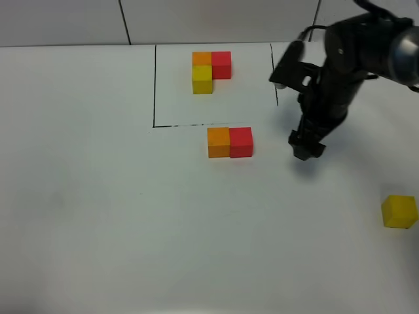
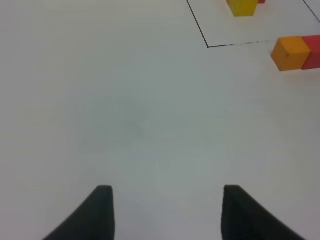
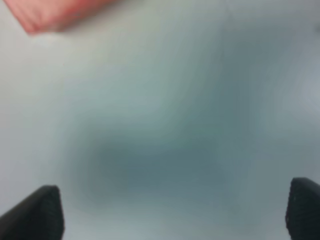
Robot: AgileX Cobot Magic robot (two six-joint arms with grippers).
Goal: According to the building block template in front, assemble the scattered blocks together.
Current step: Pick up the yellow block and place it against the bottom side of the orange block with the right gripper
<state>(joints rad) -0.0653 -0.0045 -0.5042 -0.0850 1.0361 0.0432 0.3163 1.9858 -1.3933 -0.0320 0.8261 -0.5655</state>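
Note:
My right gripper grabs the loose yellow cube (image 1: 399, 211) by two opposite sides next, to complete the corner shape like the template (image 1: 211, 70).
The template (image 1: 211, 70) sits at the back inside thin black lines: orange corner, red arm, yellow arm. A loose orange cube (image 1: 218, 142) and a loose red cube (image 1: 241, 142) stand side by side, touching, just in front of the frame. The loose yellow cube (image 1: 399, 211) lies alone at the far right. My right gripper (image 1: 306, 145) is open and empty, low over the table right of the red cube, whose blurred edge (image 3: 55, 12) shows in the right wrist view. My left gripper (image 2: 167, 212) is open and empty; its view shows the orange cube (image 2: 291, 52).
The black frame line (image 1: 154, 85) borders the template area, and its corner (image 2: 207, 46) shows in the left wrist view. The white table (image 1: 98, 216) spreads left and forward. The right arm (image 1: 347, 59) reaches in from the back right.

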